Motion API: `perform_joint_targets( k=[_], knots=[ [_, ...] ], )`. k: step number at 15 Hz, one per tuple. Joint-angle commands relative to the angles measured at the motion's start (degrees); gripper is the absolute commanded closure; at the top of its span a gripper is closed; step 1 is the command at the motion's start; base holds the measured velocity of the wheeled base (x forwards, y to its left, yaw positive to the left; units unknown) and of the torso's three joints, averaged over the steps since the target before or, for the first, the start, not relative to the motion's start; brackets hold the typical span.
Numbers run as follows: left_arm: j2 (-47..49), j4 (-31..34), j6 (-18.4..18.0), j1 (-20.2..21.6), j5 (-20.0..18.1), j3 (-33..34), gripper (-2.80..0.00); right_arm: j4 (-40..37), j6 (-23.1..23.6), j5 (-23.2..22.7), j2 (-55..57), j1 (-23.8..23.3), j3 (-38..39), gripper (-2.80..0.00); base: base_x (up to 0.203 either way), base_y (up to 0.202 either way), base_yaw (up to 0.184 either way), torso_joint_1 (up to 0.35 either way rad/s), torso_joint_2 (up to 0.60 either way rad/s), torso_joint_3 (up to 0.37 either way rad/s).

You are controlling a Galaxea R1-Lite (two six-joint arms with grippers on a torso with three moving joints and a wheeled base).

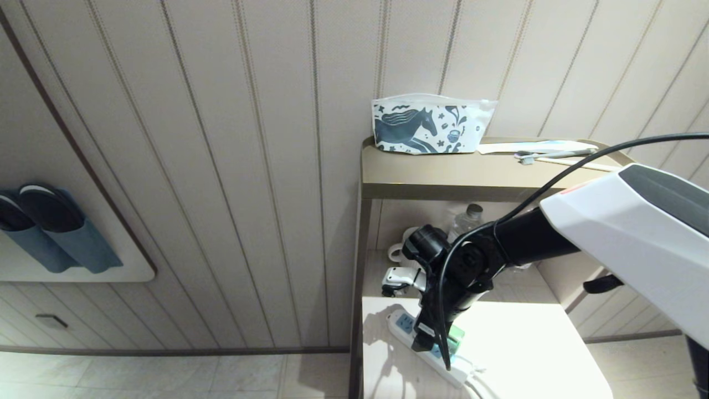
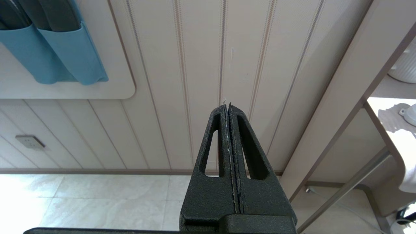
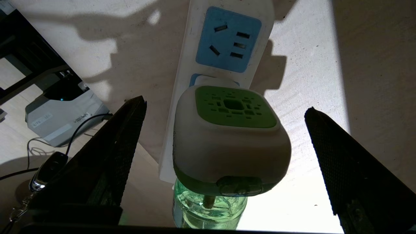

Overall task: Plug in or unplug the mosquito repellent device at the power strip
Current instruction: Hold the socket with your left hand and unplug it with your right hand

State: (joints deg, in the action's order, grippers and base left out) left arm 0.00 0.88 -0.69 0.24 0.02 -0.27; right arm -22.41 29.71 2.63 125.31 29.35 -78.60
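I should close my right gripper on the device's body now: my fingers reach beside the device's white body (image 3: 232, 156), above the power strip. Closing now would hold the device's body.
The mosquito repellent device (image 3: 227, 136), white-bodied with a green vented top and a clear greenish bottle, sits plugged into the white power strip (image 3: 224, 42), beside a free light-blue socket. My right gripper (image 3: 225, 104) is open wide, one black finger (image 3: 120, 152) on either side of the device, neither touching it. In the head view my right arm reaches down onto the low white table, where the green of the device (image 1: 455, 337) shows on the power strip (image 1: 404, 326) under the right gripper (image 1: 440, 343). My left gripper (image 2: 228, 105) is shut and empty, parked facing the panelled wall.
A horse-print pouch (image 1: 432, 123) and toothbrush items (image 1: 554, 149) lie on the upper shelf. A water bottle (image 1: 468, 219) and a white mug (image 1: 401, 249) stand behind the arm. Slippers in blue holders (image 1: 50, 233) hang on the wall. A grey box (image 3: 61, 113) sits on the floor.
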Motion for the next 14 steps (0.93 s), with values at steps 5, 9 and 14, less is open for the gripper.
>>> perform_joint_targets(
  k=[5, 9, 14],
  knots=[
    [0.00, 0.00, -0.02, 0.02, 0.06, 0.00, 0.00, -0.09, 0.09, 0.00, 0.55, 0.00, -1.20, 0.00, 0.000, 0.000, 0.000, 0.000, 0.00, 0.000],
    [0.00, 0.00, -0.02, 0.02, 0.06, 0.00, 0.00, -0.44, 0.08, 0.00, 0.55, 0.00, -0.76, 0.00, 0.000, 0.000, 0.000, 0.000, 0.00, 0.000],
    [0.00, 0.00, -0.02, 0.02, 0.05, 0.00, 0.00, -0.18, -0.27, 0.00, 0.65, 0.09, -0.13, 0.00, 0.000, 0.000, 0.000, 0.000, 0.00, 0.000]
  ],
)
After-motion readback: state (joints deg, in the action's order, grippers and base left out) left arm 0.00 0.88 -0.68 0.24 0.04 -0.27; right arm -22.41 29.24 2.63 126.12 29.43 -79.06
